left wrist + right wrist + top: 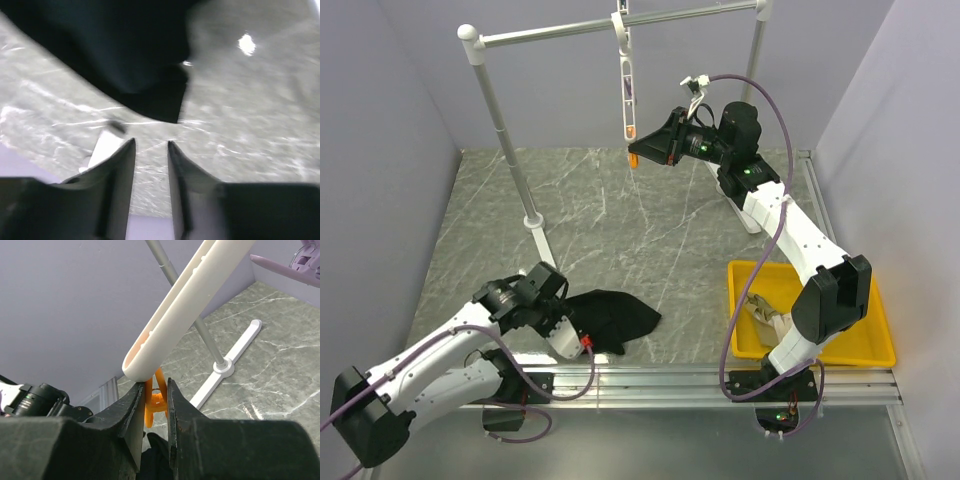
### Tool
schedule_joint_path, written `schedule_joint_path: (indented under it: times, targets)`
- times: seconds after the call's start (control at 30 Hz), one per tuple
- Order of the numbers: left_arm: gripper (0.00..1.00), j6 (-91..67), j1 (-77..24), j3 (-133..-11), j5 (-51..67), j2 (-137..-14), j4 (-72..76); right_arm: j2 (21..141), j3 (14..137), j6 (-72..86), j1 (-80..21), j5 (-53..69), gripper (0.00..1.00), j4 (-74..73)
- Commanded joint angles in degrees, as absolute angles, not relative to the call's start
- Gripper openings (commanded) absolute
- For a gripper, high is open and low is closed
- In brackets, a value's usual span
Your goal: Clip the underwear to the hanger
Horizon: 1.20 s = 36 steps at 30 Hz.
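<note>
The adjoining edge of the underwear should stay free for the orange clip, so my left gripper should next grab the black underwear (pixel 615 315) by the edge ahead of it.
The white hanger (pixel 625 90) hangs by its hook from the rail, tilted so one end points down; in the right wrist view its slotted body (pixel 185 310) runs up to the right. An orange clip (pixel 634 158) sits at that low end. My right gripper (pixel 642 152) is shut on the orange clip (pixel 156 400), one jaw on each side of it. The black underwear (pixel 615 315) lies crumpled on the table near the front. My left gripper (pixel 582 343) is just left of it, jaws a little apart and empty (pixel 151 142), with the underwear (pixel 125 45) ahead of the fingertips.
The white metal rail frame (pixel 620 25) stands at the back, one post foot (pixel 535 222) at centre left. A yellow tray (pixel 865 345) at the front right holds a beige cloth (pixel 770 320). A purple piece (pixel 285 267) shows near the hanger.
</note>
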<state>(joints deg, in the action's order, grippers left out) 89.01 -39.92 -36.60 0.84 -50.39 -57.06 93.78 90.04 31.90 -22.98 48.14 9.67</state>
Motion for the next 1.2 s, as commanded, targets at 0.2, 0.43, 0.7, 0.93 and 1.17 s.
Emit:
schedule_joint_path:
  times: [0.2,0.43,0.7,0.93,1.17]
  targets:
    - [0.67,59.97,-37.35,-63.88,15.45,-73.37,-53.35,92.81,92.64,33.22,-22.06,46.76,0.0,10.9]
    - [0.79,45.71,-41.39,-71.54,24.61,-88.39,-45.36,92.29,92.2,32.17,-22.06,46.67,0.0,9.85]
    - [0.99,45.79,-44.56,-74.09,27.06,-98.96,-44.12,92.2,91.58,32.08,-21.88,47.11,0.0,10.02]
    - [0.99,45.97,-45.35,-74.09,29.79,-103.97,-45.26,92.37,90.97,32.25,-21.8,47.46,0.0,10.54]
    - [0.76,43.25,-49.91,-68.58,29.02,-104.42,-42.02,92.2,90.88,32.26,-21.62,47.37,0.0,10.37]
